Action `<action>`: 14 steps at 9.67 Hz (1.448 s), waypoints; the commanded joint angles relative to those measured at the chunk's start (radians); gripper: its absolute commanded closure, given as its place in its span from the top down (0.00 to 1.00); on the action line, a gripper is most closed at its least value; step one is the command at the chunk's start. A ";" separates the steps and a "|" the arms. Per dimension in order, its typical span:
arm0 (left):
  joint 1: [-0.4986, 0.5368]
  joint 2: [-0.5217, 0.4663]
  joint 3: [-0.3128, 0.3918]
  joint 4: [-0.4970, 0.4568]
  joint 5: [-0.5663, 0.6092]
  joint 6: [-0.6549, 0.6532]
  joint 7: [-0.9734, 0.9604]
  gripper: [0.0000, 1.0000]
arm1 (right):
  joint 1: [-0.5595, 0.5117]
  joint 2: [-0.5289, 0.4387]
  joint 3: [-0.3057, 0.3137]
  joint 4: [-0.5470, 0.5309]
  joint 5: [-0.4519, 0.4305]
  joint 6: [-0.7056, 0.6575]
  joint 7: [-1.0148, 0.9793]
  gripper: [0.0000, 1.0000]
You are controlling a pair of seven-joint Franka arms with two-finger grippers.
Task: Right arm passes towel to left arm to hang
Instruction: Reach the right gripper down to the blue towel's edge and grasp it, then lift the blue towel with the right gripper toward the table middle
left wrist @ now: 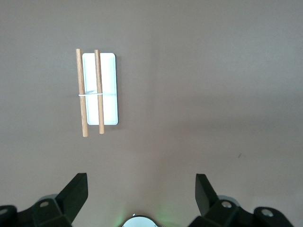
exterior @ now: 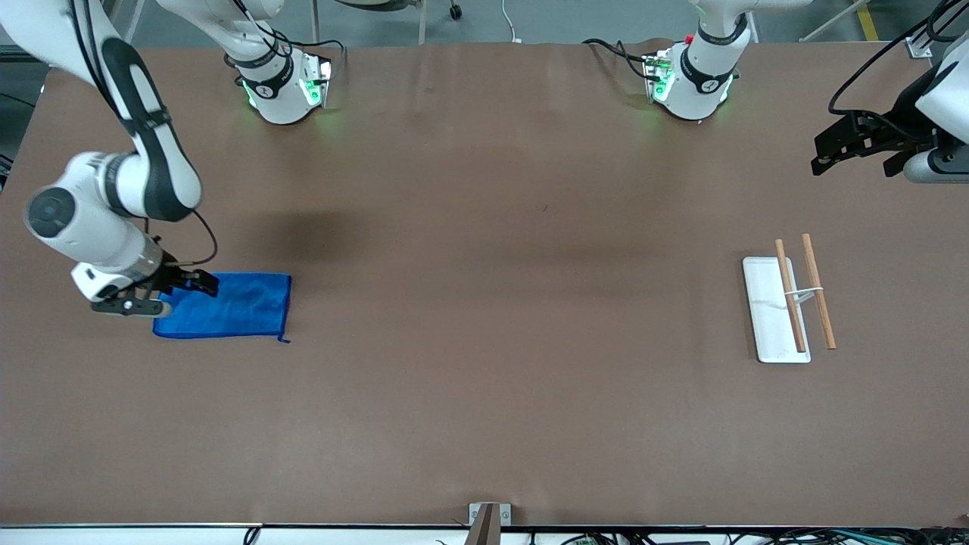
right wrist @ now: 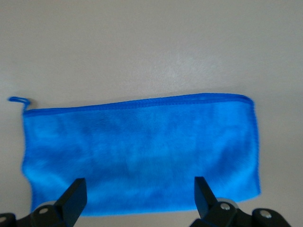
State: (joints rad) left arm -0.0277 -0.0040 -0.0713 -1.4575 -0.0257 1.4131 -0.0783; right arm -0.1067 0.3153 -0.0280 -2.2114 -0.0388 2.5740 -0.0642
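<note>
My right gripper grabs the towel's edge (exterior: pixel 158 313) opposite the loop tag next, to keep the blue towel's loop tag (exterior: pixel 284 341) free for hanging.
The blue towel (exterior: pixel 231 306) lies flat on the brown table toward the right arm's end, its loop tag (exterior: pixel 284 340) at one corner. It fills the right wrist view (right wrist: pixel 142 151), with the tag (right wrist: pixel 18 100) showing there too. My right gripper (exterior: pixel 170 295) is open and low over the towel's long edge, with its fingers spaced along that edge (right wrist: pixel 139 196). My left gripper (exterior: pixel 855 166) is open and empty (left wrist: pixel 141 194), waiting high over the left arm's end of the table.
A white rack base (exterior: pixel 768 318) with two raised wooden rods (exterior: pixel 789 295) stands toward the left arm's end; it also shows in the left wrist view (left wrist: pixel 108 90). A metal bracket (exterior: pixel 488 515) sits at the table's edge nearest the camera.
</note>
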 commanded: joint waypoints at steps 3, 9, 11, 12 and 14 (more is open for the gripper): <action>0.005 0.012 -0.007 -0.026 0.010 0.018 0.005 1.00 | -0.034 0.129 0.003 -0.008 -0.007 0.158 -0.060 0.98; 0.005 0.007 -0.007 -0.034 0.010 0.017 0.005 1.00 | -0.028 0.153 0.005 -0.005 0.002 0.118 -0.014 0.00; 0.005 0.007 -0.007 -0.035 0.010 0.017 0.005 1.00 | -0.013 0.121 0.008 0.044 0.004 -0.025 0.013 0.00; 0.005 0.007 -0.007 -0.035 0.010 0.017 0.003 1.00 | -0.008 0.098 0.008 0.106 0.005 -0.172 0.017 0.00; 0.005 0.006 -0.007 -0.035 0.009 0.015 0.003 1.00 | 0.005 0.077 0.011 0.215 0.005 -0.349 0.017 0.00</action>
State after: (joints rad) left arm -0.0277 -0.0012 -0.0720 -1.4619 -0.0256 1.4185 -0.0783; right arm -0.1120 0.4242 -0.0215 -2.0403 -0.0380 2.3117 -0.0659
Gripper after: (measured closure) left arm 0.000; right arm 0.868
